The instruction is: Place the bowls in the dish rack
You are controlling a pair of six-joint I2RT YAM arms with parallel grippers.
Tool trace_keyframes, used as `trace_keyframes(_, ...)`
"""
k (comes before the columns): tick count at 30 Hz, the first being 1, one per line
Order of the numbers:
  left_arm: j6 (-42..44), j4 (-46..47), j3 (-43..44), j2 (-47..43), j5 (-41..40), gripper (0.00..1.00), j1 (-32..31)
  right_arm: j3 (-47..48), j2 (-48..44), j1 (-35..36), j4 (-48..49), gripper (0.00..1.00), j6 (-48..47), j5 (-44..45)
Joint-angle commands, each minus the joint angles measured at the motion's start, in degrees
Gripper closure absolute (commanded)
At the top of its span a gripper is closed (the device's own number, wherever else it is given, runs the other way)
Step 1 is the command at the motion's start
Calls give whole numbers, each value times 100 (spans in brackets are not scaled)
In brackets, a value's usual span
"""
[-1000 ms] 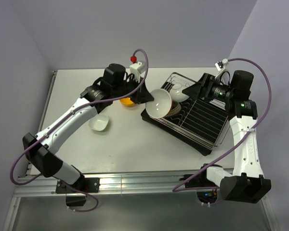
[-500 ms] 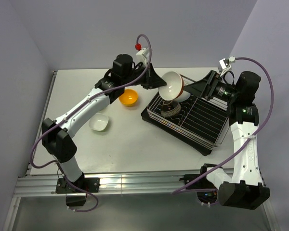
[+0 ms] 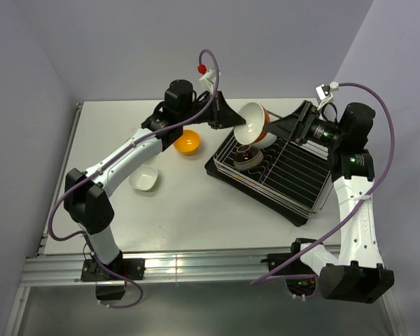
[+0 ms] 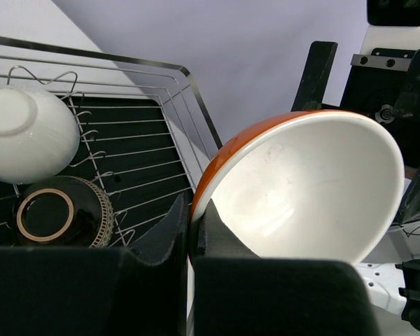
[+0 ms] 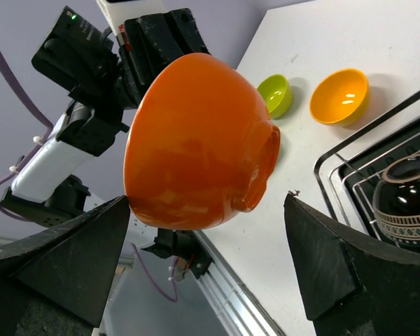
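Observation:
I need to grab the orange bowl across its rim and base with my right gripper next, so the bowl's opposite side stays free to go into the rack.
My left gripper is shut on the rim of a bowl that is white inside and orange outside. It holds the bowl tilted in the air over the far left corner of the dish rack. My right gripper is open, its fingers spread on either side of the bowl's orange underside and apart from it. A white bowl and a dark ribbed bowl sit in the rack.
On the table left of the rack lie an orange bowl, a white bowl and a lime green bowl, which the left arm hides in the top view. The rack's right half holds nothing.
My left arm has lifted the held bowl up and to the right, from the rack's left edge to over its far corner. The right gripper has edged closer to it.

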Motion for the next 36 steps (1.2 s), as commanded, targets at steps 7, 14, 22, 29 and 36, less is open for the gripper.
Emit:
trace_keyframes(7,-262,577,1,-102,183,100,-94,146,241,556,149,3,-28,120)
trace_keyframes(14,-333,682,-78,-119,253,100,-94,154,241,662,61,13,-168,296)
trace_keyframes(22,-351,665,-139,-110,236,98,-94,207,215,654,-97,84,-361,560)
trace_keyframes(29,-280,471,-131,-110,174,64,-76,260,162,645,-211,100,-528,744)
trace_keyframes(36,-113,155,-104,-128,16,32,3,497,153,627,-729,100,-1108,1526)
